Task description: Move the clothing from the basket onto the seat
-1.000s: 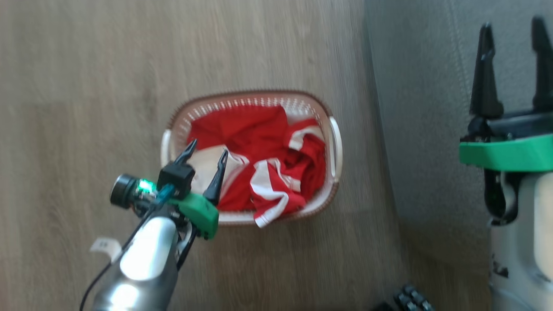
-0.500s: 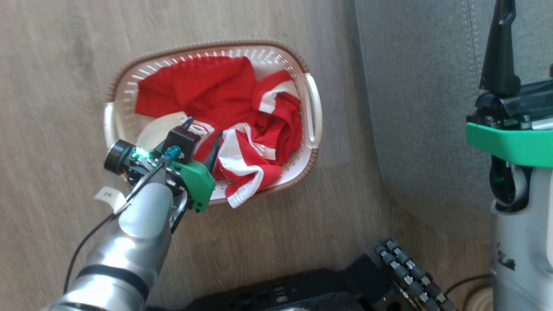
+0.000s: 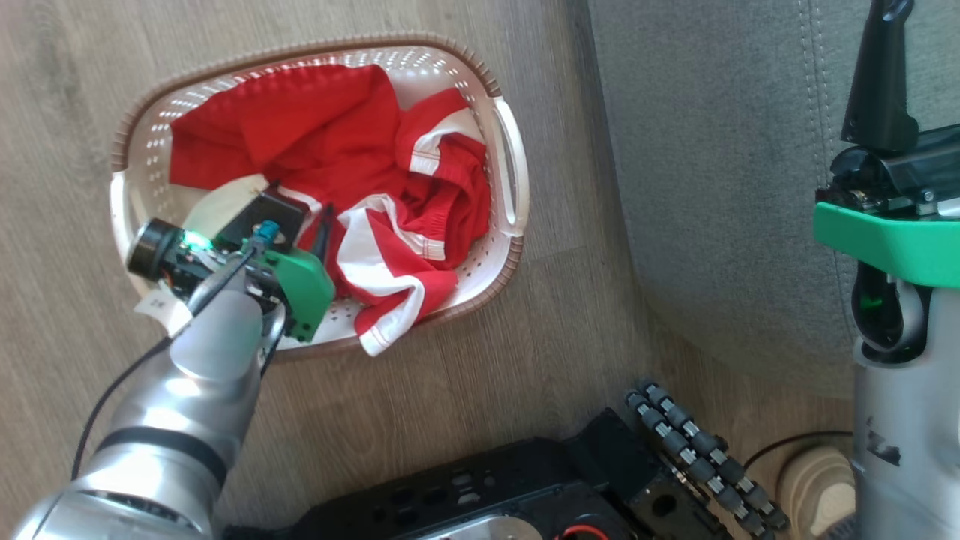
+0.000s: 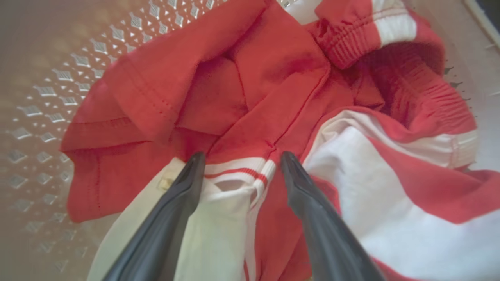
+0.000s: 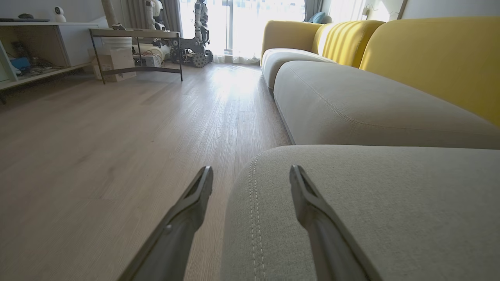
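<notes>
The clothing has its white red-striped edge (image 3: 299, 197) standing up in a fold while the red cloth (image 3: 301, 126) lies slack, so my left gripper will next grab the clothing by that edge.
The cream-white basket (image 3: 512, 176) with a brown rim stands on the wooden floor, left of the grey seat (image 3: 712, 187). Red clothing (image 3: 315, 135) with white stripes lies crumpled inside it, and one white-edged corner hangs over the near rim. My left gripper (image 3: 298, 214) reaches down into the basket's near-left part. In the left wrist view the left gripper (image 4: 242, 158) is open, its fingertips resting on the clothing (image 4: 273, 78) either side of a white ribbed band. My right gripper (image 5: 250, 169) hovers open over the seat's (image 5: 371, 203) rounded, stitched edge; one of its fingers (image 3: 879, 90) shows at the far right.
My black base with its roller-covered wheel (image 3: 697, 457) sits at the bottom, close to the basket and the seat. More grey cushions with yellow backrests (image 5: 437, 58) run on beyond. A metal-framed table (image 5: 136, 39) and another robot (image 5: 197, 27) stand far across the wooden floor.
The head camera has tilted down and shifted, bringing my base into view. My left gripper has dropped from above the basket down onto the clothing. The right gripper stays open over the seat.
</notes>
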### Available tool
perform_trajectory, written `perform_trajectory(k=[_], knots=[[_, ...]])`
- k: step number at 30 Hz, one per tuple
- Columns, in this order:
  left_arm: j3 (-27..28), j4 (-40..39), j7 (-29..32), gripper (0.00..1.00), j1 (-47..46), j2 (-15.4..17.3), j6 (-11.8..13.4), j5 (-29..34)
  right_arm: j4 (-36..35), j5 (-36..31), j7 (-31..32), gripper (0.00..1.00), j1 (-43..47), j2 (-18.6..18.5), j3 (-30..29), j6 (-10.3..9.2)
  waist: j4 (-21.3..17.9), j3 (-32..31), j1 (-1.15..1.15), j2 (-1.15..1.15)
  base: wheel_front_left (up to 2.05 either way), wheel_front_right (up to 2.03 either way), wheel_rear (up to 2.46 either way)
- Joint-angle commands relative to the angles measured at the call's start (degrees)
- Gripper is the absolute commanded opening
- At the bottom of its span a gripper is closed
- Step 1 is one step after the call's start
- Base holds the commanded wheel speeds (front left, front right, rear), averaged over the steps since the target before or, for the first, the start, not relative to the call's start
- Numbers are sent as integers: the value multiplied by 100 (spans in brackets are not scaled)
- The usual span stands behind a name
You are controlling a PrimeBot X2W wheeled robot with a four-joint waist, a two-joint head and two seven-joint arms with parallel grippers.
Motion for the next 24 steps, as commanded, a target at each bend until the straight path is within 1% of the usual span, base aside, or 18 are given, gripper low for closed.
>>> perform_trajectory(k=[1,7,11,12,13,14,15,19,24], knots=[[73,-6,25,100,87,146,34,16,-213,40,-36,100,54,2,104,-2,-31,43,-1,0,0,0,0],[-55,98,263,100,2,182,-53,45,-229,85,-36,100,27,2,138,-2,-78,146,-1,0,0,0,0],[-158,131,348,100,-38,182,-12,93,-229,115,-36,100,-2,2,166,-2,-103,187,-1,0,0,0,0],[-173,139,371,79,-46,180,2,94,-228,122,-36,100,-11,2,177,-2,-111,190,-1,0,0,0,0],[-182,145,394,41,-52,173,19,88,-227,131,-36,100,-21,2,186,-2,-117,190,-1,0,0,0,0],[-190,150,417,11,-59,160,35,80,-225,137,-36,100,-29,2,193,-2,-121,185,-1,0,0,0,0],[-199,154,427,0,-65,146,43,72,-222,140,-36,100,-33,2,198,-2,-124,176,-1,0,0,0,0],[-236,162,335,0,-48,91,20,26,-178,149,-36,100,-28,2,200,-2,-109,65,-1,0,0,0,0],[-220,139,79,0,33,-5,-64,-120,-60,143,-36,100,9,2,180,-2,-7,-252,-1,0,0,0,0]])
